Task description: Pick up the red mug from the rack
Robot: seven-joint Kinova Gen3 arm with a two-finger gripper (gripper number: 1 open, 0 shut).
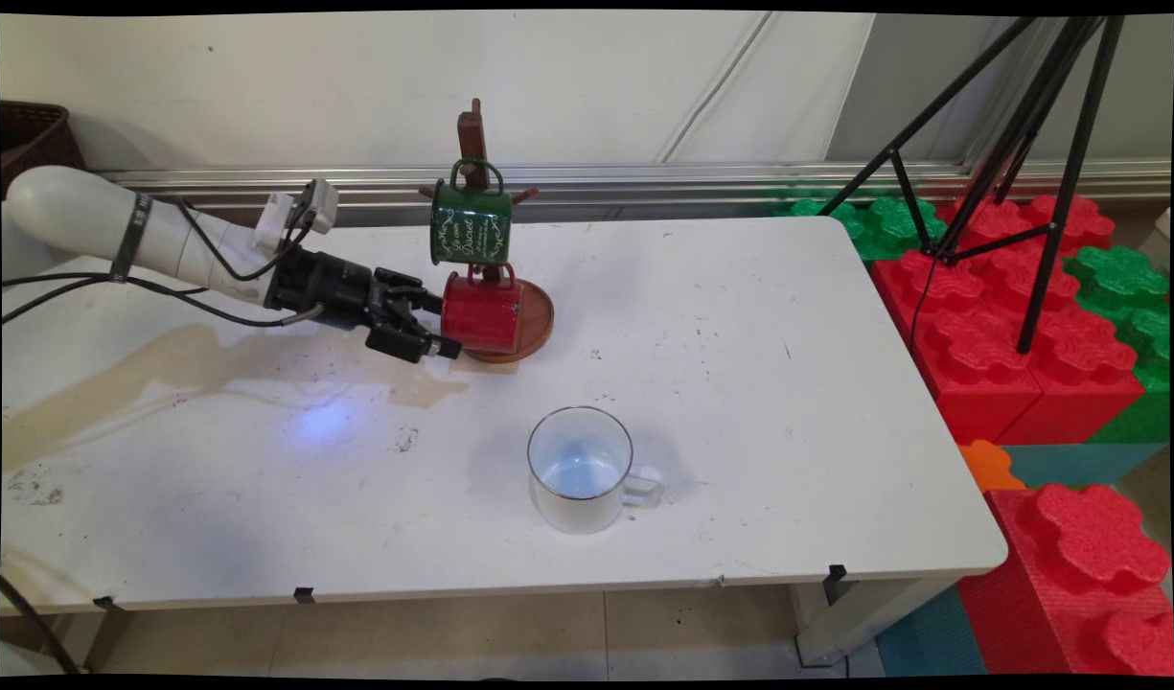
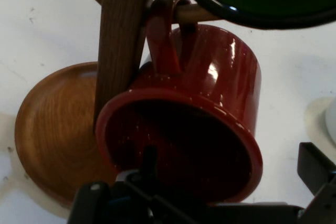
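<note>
The red mug has to come off the peg, so the robot's gripper needs to grab it by its rim point(image 2: 254, 156) and leave its handle point(image 2: 161, 38) free.
A wooden mug tree point(image 1: 472, 134) stands on its round base point(image 1: 539, 321) at the table's back middle. A green mug point(image 1: 470, 224) hangs on an upper peg. Below it a red mug point(image 1: 486, 312) hangs by its handle on a lower peg, with its mouth turned towards my gripper point(image 1: 438, 328). In the hand view the red mug point(image 2: 210, 98) fills the middle, against the wooden post point(image 2: 123, 35). My gripper point(image 2: 231, 158) is open at the mug's rim: one finger reaches into the mouth, the other finger point(image 2: 315, 166) stays outside, a little apart from the rim.
A white mug point(image 1: 579, 470) stands upright near the table's front middle, handle to the right. The arm's brownish shadow point(image 1: 165, 369) runs across the table's left. A black tripod point(image 1: 1027, 144) and red and green foam blocks point(image 1: 1018, 316) stand off the right edge.
</note>
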